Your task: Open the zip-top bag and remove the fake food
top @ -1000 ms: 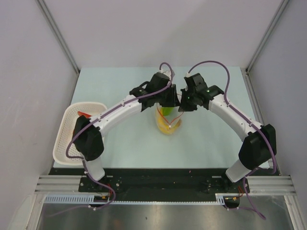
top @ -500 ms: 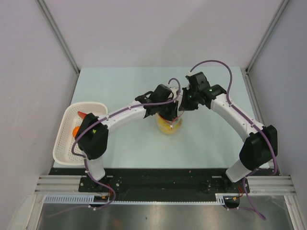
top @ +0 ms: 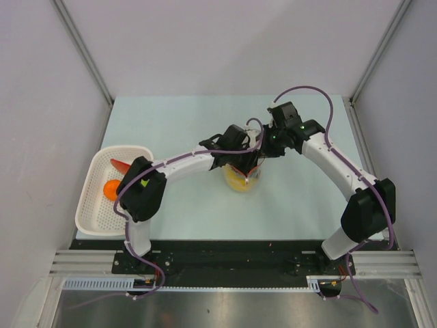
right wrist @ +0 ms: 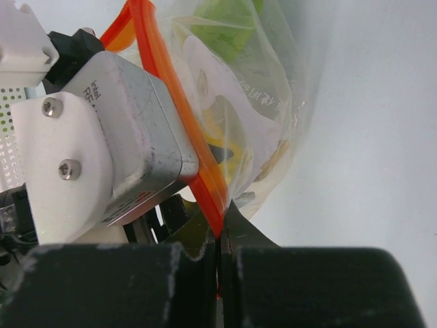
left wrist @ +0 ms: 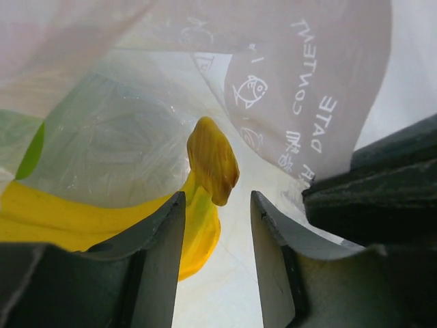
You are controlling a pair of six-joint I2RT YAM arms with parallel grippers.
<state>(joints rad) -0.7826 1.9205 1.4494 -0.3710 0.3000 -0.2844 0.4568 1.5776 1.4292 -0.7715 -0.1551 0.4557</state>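
The yellow banana needs to come out through the bag's opening, so my left gripper will grab the banana next at its brown stem end.
The clear zip-top bag stands mid-table with its mouth open. My right gripper is shut on its red zip strip, pinching the strip at the fingertips and holding the bag's rim up. My left gripper reaches down into the bag mouth. In the left wrist view its jaws are open and empty inside the bag. The yellow banana lies just ahead of them, its brown stem tip between and above the fingertips. A green piece shows at the left and through the bag wall.
A white perforated basket sits at the table's left edge with an orange round piece and a red piece in it. Grey walls close in the table's sides and back. The left wrist housing crowds the right gripper.
My left gripper has come forward and down from behind the bag into its open mouth. My right gripper has kept its hold on the zip strip, shifting slightly right.
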